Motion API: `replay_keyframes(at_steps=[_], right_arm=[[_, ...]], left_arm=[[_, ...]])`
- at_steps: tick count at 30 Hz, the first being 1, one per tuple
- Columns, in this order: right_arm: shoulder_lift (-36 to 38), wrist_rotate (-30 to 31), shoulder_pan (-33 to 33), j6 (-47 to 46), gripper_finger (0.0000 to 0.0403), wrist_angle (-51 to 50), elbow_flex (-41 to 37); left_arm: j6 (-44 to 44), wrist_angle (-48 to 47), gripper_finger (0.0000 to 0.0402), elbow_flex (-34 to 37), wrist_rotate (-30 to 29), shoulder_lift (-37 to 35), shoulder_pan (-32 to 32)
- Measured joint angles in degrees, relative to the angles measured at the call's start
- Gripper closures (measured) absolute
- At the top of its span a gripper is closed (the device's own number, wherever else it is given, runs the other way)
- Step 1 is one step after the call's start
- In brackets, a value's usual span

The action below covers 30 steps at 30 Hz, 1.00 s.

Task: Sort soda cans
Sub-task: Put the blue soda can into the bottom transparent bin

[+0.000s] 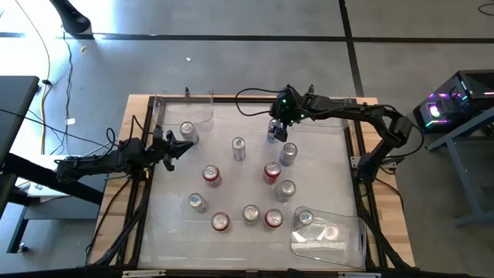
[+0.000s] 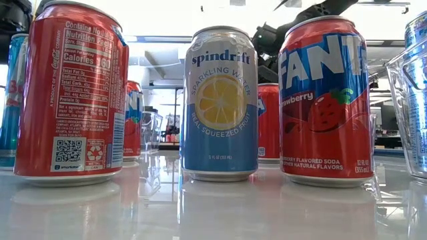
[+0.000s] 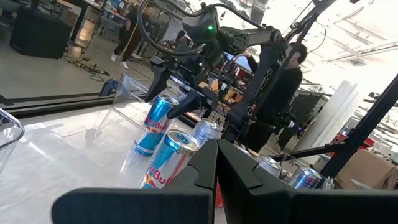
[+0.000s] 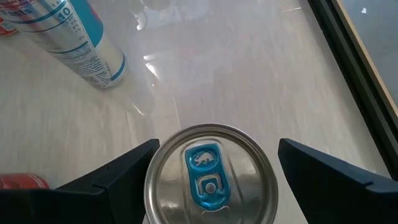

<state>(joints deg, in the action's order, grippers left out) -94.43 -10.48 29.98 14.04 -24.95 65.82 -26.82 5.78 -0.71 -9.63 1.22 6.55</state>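
I need to close my right gripper on the can now, because its fingers are beside the rim of the blue-tab can.
Several soda cans stand upright on the white table top [image 1: 324,154], among them red Fanta cans and a Spindrift can [image 2: 220,103]. My right gripper [image 4: 217,144] hangs open at the far middle of the table [image 1: 276,130], slanting down over a blue-and-silver can with a blue tab [image 4: 211,177]. Its fingers stand on either side of the can's top. In the left wrist view this can [image 3: 155,121] shows between those fingers. My left gripper [image 1: 184,147] waits shut at the table's left edge, pointing level. My right gripper has one finger [image 4: 124,171] close against the rim of the blue-tab can's top [image 4: 155,168]; whether it touches I cannot tell. The other finger [image 4: 323,171] stands clear of the rim. The can stands upright on the table.
A clear bin [image 1: 184,114] at the far left has a can [image 1: 187,131] beside or inside it. Another clear bin [image 1: 340,239] at the near right holds a can [image 1: 305,218]. A slim can [image 4: 81,43] stands close beyond the gripper. Wooden table edges frame the top.
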Motion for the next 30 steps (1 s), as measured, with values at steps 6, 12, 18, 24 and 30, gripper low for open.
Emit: replay_keyframes(at_steps=[6,12,18,24,30], right_arm=[[0.0,0.2,-0.02,0.09,0.0116,-0.04,0.0],[1.69,5.79,-2.06,0.79,0.0185,-1.82,0.0],[10.67,13.24,-8.22,-0.05,0.0185,-6.43,3.65],[23.38,18.12,-19.32,-4.68,0.0185,-16.86,10.1],[33.38,17.73,-36.69,-18.77,0.0185,-28.37,14.18]], left_arm=[[0.0,0.0,0.0401,0.0,0.0,0.01,0.0],[0.02,0.0,0.0401,0.0,0.0,0.02,0.01],[0.02,0.0,0.0401,0.0,-0.02,0.02,0.02],[0.02,0.0,0.0401,0.0,0.0,-0.01,-0.01],[0.06,0.02,0.0401,0.0,0.0,-0.01,-0.01]])
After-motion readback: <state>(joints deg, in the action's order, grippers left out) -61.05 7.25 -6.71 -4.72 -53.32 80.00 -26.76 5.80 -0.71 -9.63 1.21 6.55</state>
